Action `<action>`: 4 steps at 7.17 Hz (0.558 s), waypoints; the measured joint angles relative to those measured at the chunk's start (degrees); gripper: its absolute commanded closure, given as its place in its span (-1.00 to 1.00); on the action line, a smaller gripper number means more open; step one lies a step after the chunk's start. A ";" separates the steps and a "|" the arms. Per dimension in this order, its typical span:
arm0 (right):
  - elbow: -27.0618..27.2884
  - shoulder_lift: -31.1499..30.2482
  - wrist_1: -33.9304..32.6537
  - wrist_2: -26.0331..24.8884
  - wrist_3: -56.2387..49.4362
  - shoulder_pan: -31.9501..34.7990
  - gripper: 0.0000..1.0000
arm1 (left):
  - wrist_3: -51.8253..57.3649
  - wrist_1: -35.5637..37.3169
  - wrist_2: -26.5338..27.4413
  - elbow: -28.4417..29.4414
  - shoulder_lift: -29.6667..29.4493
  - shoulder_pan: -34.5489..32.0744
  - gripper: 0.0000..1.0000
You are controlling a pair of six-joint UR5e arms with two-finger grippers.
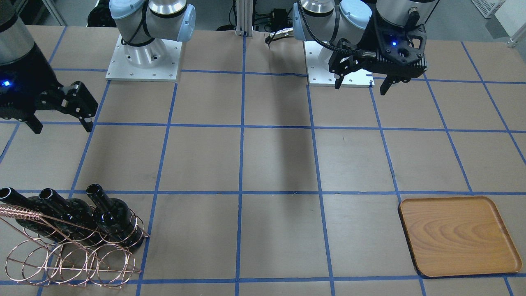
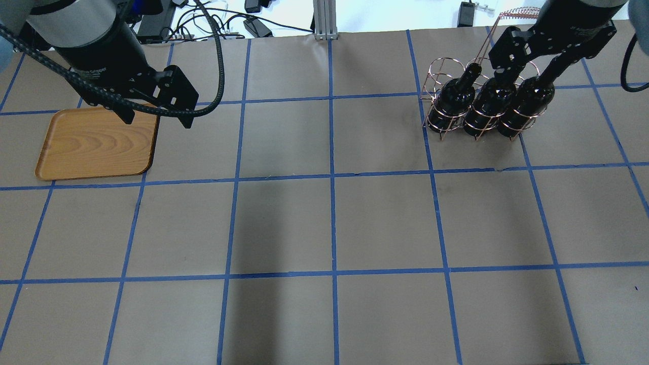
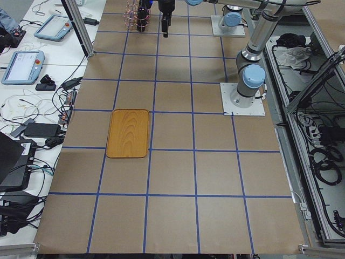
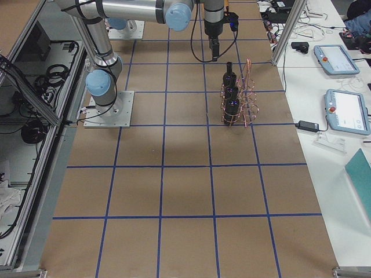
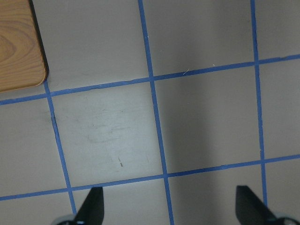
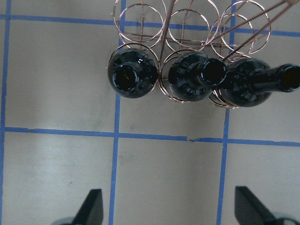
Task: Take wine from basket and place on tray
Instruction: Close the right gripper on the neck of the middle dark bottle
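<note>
My right gripper grabs the middle wine bottle by its neck (image 1: 53, 198) (image 6: 212, 72) next, since wire rings and neighbouring bottles crowd the bottle's body.
Three near-black wine bottles (image 2: 454, 99) (image 2: 489, 99) (image 2: 525, 101) stand upright in the near row of the copper wire basket (image 2: 440, 70). In the right wrist view I look down their open necks (image 6: 132, 74); the basket's empty rings (image 6: 140, 18) lie behind them. My right gripper (image 2: 522, 78) (image 6: 169, 206) is open and empty, high above the table on the robot's side of the bottles, touching nothing. The wooden tray (image 2: 96, 144) lies bare at the far left. My left gripper (image 2: 157, 120) (image 5: 171, 206) is open and empty, hovering beside the tray's corner (image 5: 18, 42).
The brown table (image 2: 329, 218) carries a blue tape grid. The basket's twisted handle (image 1: 20, 212) slants over the bottles. The two arm bases (image 1: 144, 57) (image 1: 341, 70) stand on the robot's side. Cables and devices lie beyond the far table edge (image 2: 253, 25).
</note>
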 measured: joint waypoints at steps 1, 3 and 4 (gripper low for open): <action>0.00 2.12 -3.13 0.16 -1.87 -0.76 -0.74 | -0.02 0.02 0.00 0.00 0.00 0.00 -1.00; 0.00 6.42 -9.38 0.35 -3.56 -1.12 -0.71 | 0.01 -0.04 0.00 0.00 0.00 0.00 -1.00; 0.00 8.30 -11.72 0.24 -4.17 -1.15 -0.63 | 0.02 -0.06 0.00 0.00 0.00 0.00 -1.00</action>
